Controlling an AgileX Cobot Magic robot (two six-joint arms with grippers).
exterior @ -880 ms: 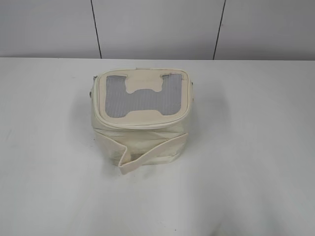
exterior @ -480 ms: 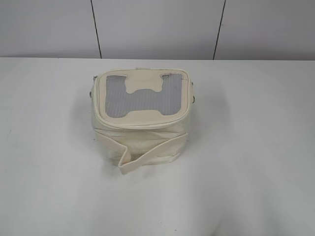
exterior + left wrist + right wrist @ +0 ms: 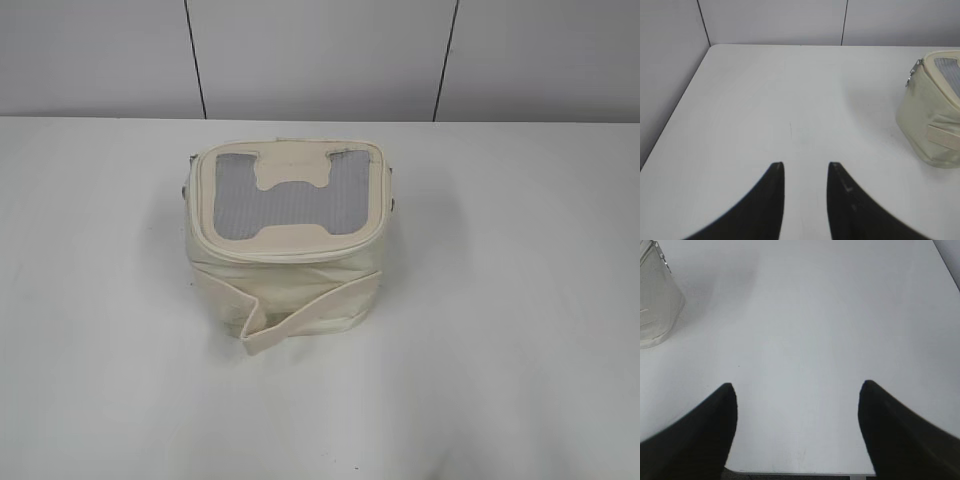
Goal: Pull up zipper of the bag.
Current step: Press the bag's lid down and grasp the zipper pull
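Observation:
I should steady the bag [image 3: 285, 240] for zipping next, so I need to hold the lid with my right gripper by its cream rim [image 3: 214, 150] beside a silver pull.
The cream-white bag [image 3: 285, 240] stands in the middle of the white table, its lid with a grey mesh window facing up and a wide cream strap across its front. The zipper [image 3: 290, 255] runs as a thin track round the lid rim. A small silver pull hangs at the bag's left side [image 3: 912, 75], another at its right side [image 3: 661, 257]. The bag also shows at the right edge of the left wrist view [image 3: 932, 115] and at the top left of the right wrist view [image 3: 655, 300]. My left gripper [image 3: 805, 165] is open and empty, well left of the bag. My right gripper [image 3: 796, 386] is wide open and empty, well right of it. Neither gripper shows in the exterior view.
The white table [image 3: 500, 350] reaches to a grey panelled wall [image 3: 320, 55] at the back. The table's left edge [image 3: 670, 125] shows in the left wrist view, its near edge [image 3: 800, 472] in the right wrist view.

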